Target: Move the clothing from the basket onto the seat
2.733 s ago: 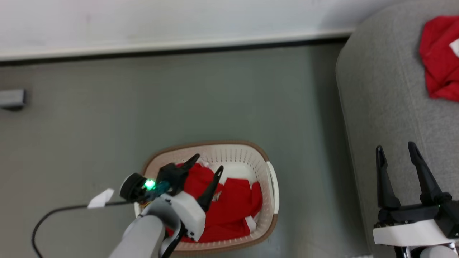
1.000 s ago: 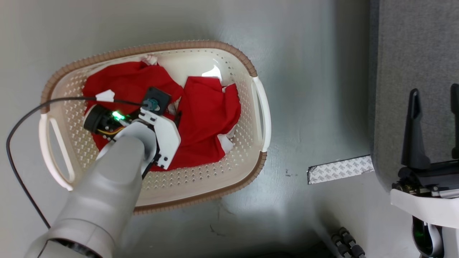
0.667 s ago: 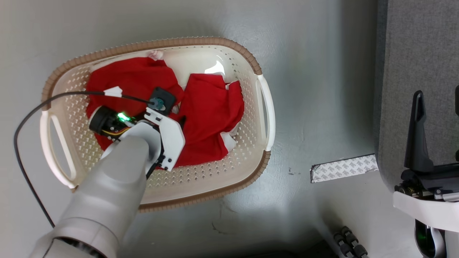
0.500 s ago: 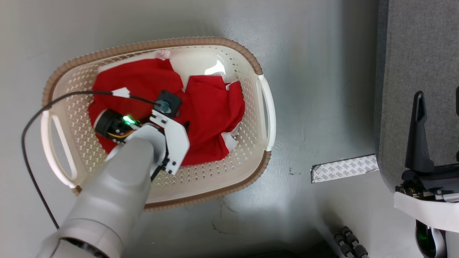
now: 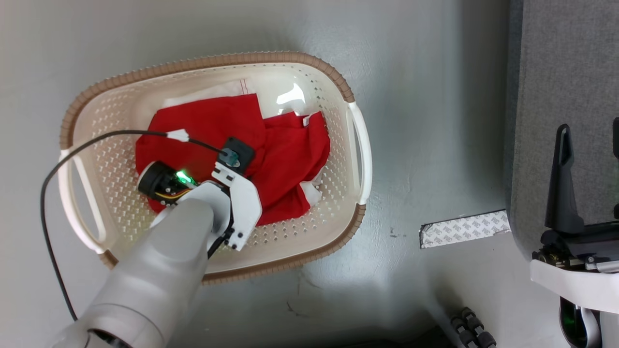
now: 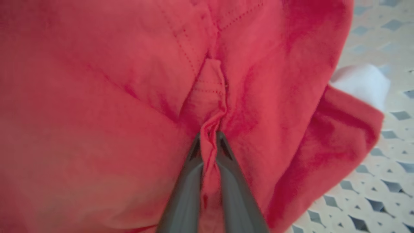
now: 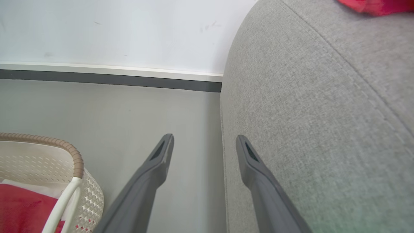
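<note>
Next, my left gripper lifts the clothing by its narrow stitched fold to get the red clothing out onto the seat.
The cream basket with a brown rim stands on the grey floor and holds red clothing with white trim. My left arm reaches down into it, and its wrist hides the fingers in the head view. In the left wrist view my left gripper is shut on a pinched fold of the red clothing. My right gripper stands open over the edge of the grey seat, with nothing between its fingers. In the right wrist view the right gripper points along the seat, with the basket at the lower left.
A red garment lies on the seat at the top right. A strip of patterned tape is stuck to the floor by the seat's base. A black cable loops over the basket's left side. A wall with a dark baseboard stands behind.
My left gripper has shut on a fold of the red clothing and drawn the cloth toward the basket's lower right, baring a white panel at the top. The right gripper has moved down.
</note>
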Tool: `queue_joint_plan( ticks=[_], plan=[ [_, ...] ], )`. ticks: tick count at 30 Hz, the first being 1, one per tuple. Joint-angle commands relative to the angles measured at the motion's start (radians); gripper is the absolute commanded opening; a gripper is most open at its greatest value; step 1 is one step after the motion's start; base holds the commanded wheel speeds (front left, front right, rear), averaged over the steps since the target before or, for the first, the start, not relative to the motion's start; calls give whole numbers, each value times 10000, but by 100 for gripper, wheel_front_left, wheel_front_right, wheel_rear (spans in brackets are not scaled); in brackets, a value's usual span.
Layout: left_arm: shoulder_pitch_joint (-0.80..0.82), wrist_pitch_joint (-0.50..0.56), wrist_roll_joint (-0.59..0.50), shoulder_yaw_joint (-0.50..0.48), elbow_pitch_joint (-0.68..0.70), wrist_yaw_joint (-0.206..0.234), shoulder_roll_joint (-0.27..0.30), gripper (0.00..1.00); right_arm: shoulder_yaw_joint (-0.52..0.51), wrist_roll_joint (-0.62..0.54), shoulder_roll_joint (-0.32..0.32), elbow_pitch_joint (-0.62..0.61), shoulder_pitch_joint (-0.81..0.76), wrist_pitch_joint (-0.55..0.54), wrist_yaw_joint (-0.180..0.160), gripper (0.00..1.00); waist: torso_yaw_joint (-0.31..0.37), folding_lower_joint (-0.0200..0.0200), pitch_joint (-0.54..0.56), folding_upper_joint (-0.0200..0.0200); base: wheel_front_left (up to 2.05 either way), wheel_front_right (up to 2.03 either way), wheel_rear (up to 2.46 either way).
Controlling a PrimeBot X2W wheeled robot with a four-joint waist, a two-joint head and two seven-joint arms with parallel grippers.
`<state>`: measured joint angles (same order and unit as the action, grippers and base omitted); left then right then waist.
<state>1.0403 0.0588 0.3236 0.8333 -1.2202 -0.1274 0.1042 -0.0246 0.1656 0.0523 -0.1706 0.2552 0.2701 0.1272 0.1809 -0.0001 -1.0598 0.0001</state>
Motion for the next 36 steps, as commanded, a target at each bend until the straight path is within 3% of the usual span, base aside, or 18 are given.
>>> queue_joint_plan(
  ticks=[1,15,25,31,36],
  plan=[
    [-42,-66,173,29,91,-44,107,0,-53,66,-30,339,-63,-103,61,100,4,1,41,-1,0,0,0],
    [-821,-1780,2051,218,1059,-36,87,0,59,-292,-13,642,-165,-62,35,100,-458,1,2209,-1,0,0,0],
    [-2299,-2921,3214,-33,1609,-35,-86,0,198,-367,-11,1408,-944,-60,35,100,-1023,1,5037,-1,0,0,0],
    [-3257,-3195,3661,-533,2286,8,106,0,227,-428,-11,1844,-1539,-60,35,100,-1336,1,6816,-1,0,0,0],
    [-4109,-3228,3777,-1064,3417,329,470,0,304,-492,-14,2162,-2044,-62,35,100,-1558,1,8130,-1,0,0,0]
  ],
)
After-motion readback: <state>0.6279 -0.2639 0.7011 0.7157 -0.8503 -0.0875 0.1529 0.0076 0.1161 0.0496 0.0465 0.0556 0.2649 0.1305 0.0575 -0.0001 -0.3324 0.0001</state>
